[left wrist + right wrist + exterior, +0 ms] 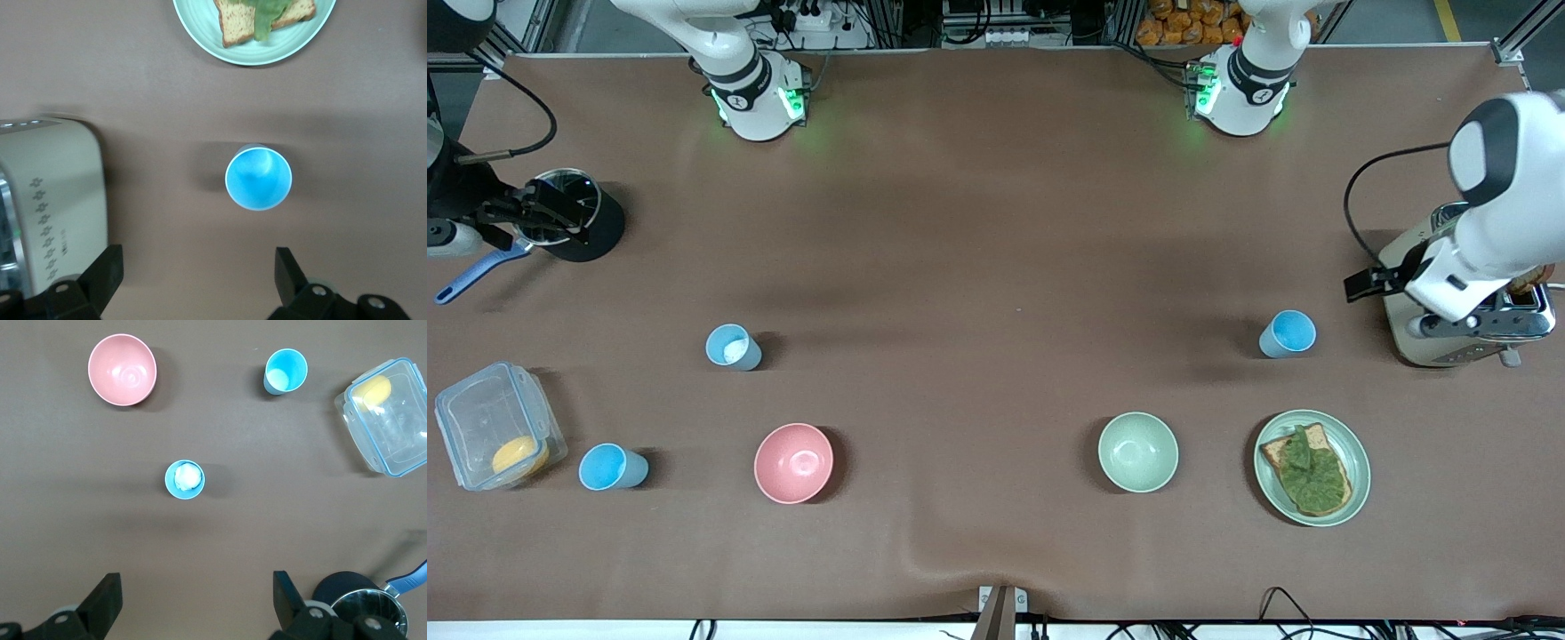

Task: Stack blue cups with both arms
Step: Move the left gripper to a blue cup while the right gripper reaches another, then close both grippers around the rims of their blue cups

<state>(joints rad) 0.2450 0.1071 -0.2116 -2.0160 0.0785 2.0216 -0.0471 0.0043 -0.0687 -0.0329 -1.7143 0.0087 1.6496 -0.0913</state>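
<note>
I need to grab the empty blue cup by its rim (1295, 313) with my left gripper next, to stack it with the blue cup holding the white lump (733, 348).
Three blue cups stand upright on the brown table. One cup (734, 347) holds a white lump and stands toward the right arm's end; it shows in the right wrist view (185, 479). A second cup (612, 467) stands nearer the front camera, beside a clear box; it also shows in the right wrist view (286, 371). The third cup (1288, 333) stands toward the left arm's end beside a toaster, and shows in the left wrist view (258, 178). My left gripper (1374, 283) (198, 273) is open and empty, raised beside the toaster. My right gripper (543, 213) (197, 600) is open and empty over a steel pot.
A pink bowl (793, 462) and a pale green bowl (1137, 452) sit near the front. A green plate (1356, 458) carries toast with greens. A toaster (1467, 333), a steel pot (574, 213) with a blue handle and a clear lidded box (480, 418) line the table's ends.
</note>
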